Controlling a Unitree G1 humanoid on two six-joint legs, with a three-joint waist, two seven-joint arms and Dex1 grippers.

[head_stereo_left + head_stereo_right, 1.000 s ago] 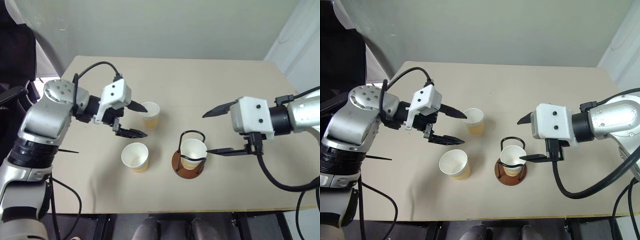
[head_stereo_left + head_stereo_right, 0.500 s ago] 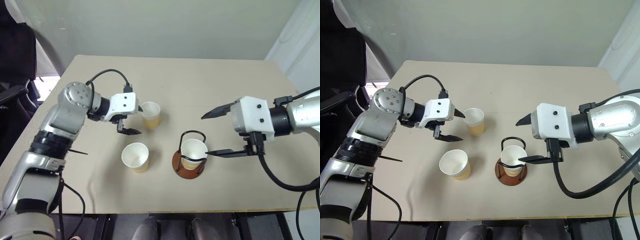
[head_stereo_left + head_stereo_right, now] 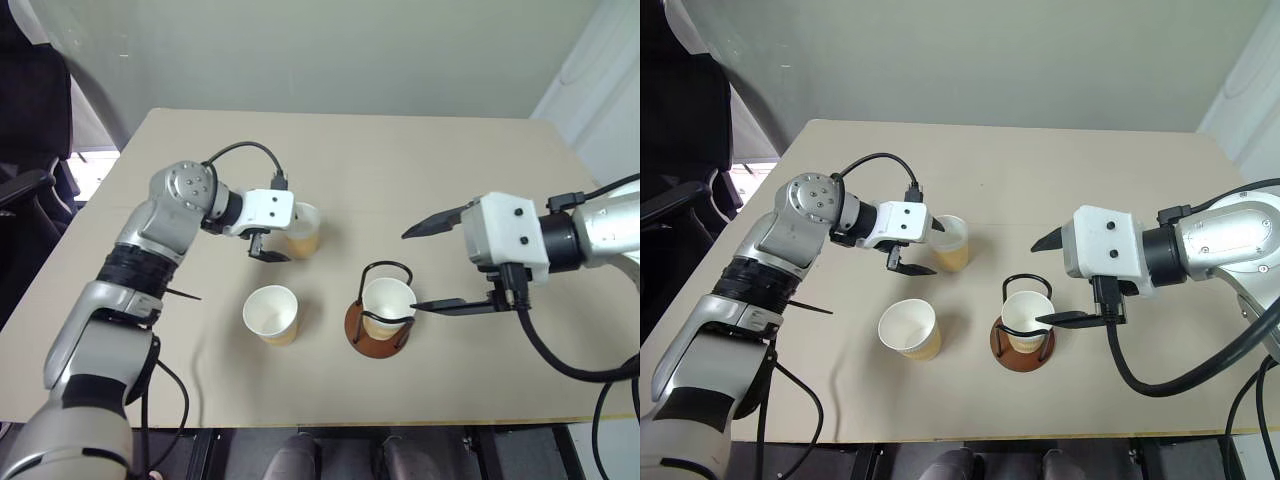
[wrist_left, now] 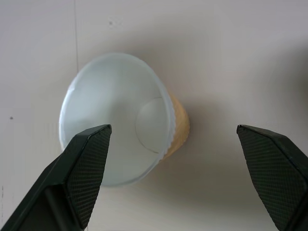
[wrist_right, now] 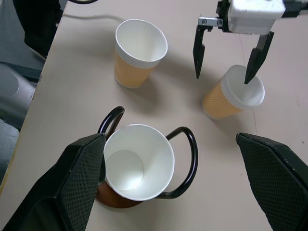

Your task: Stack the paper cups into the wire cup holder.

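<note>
The paper cup at the table's middle has a wide opening and a side that slopes down to its base, so my left gripper will pinch the cup by its thin rim next.
One paper cup stands upright at the table's middle. My left gripper is open at its rim, one finger on each side, apart from the wall; in the left wrist view the left fingertip is over this cup's mouth and the right one is outside it. A second paper cup stands free nearer the front edge. The third paper cup sits inside the wire cup holder. My right gripper hangs open just right of the holder, holding nothing; its lower finger reaches the holder's wire loop.
The beige table has bare room behind and to the right of the cups. A black chair stands off the table's left edge. A pale wall runs behind the table.
My left gripper has moved right and forward to the far cup and rolled, so its fingers now straddle the rim. The right gripper and all cups have stayed put.
</note>
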